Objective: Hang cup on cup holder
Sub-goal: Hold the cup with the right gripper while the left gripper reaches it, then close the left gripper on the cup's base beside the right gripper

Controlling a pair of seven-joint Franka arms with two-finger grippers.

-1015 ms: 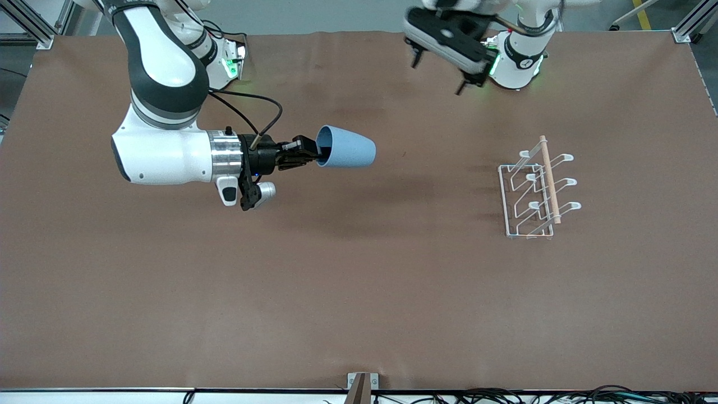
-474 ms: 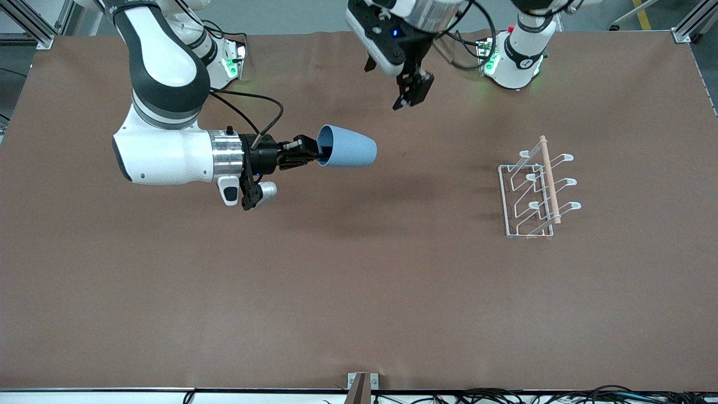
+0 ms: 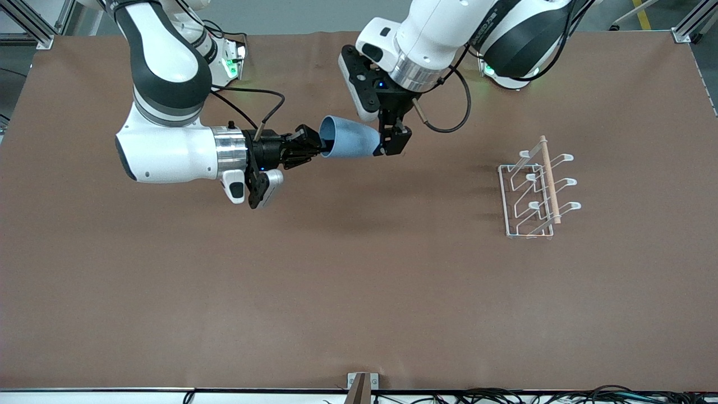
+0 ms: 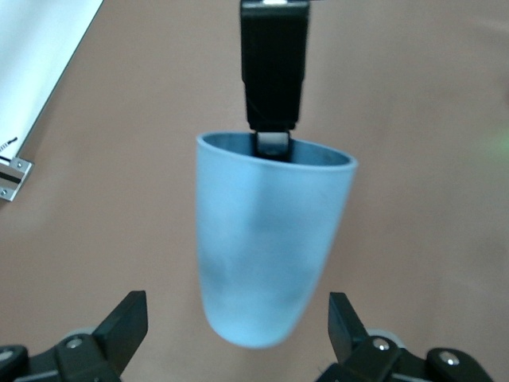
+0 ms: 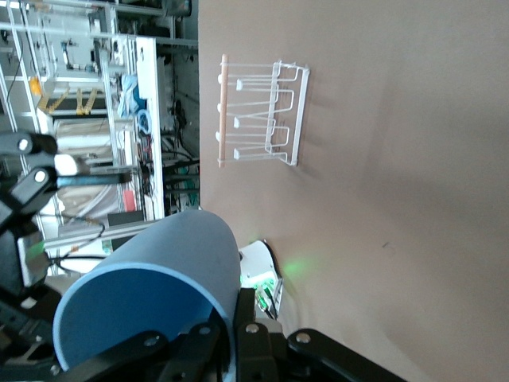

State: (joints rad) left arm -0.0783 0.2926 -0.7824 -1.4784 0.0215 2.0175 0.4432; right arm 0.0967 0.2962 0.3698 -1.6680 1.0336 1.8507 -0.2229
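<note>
The left gripper grabs the cup by its base end [image 3: 370,142] next, leaving the cup's open rim [image 3: 326,137] free to go onto the cup holder.
The light-blue cup [image 3: 350,145] is held on its side in the air over the table's middle, toward the robots' bases. My right gripper [image 3: 321,150] is shut on the cup's rim, one finger inside and one outside, as the right wrist view shows [image 5: 231,330]. My left gripper [image 3: 392,140] is open at the cup's base end. In the left wrist view the cup [image 4: 266,255] hangs between its spread fingers [image 4: 127,322], and neither touches it. The white wire cup holder [image 3: 535,188] stands bare toward the left arm's end and also shows in the right wrist view [image 5: 262,119].
The brown table mat [image 3: 359,292] is bare apart from the rack. A small metal bracket [image 3: 362,382] sits at the table edge nearest the front camera.
My left arm has swung down from near its base and brought its open gripper to the cup's base end. My right arm has shifted only slightly with the cup.
</note>
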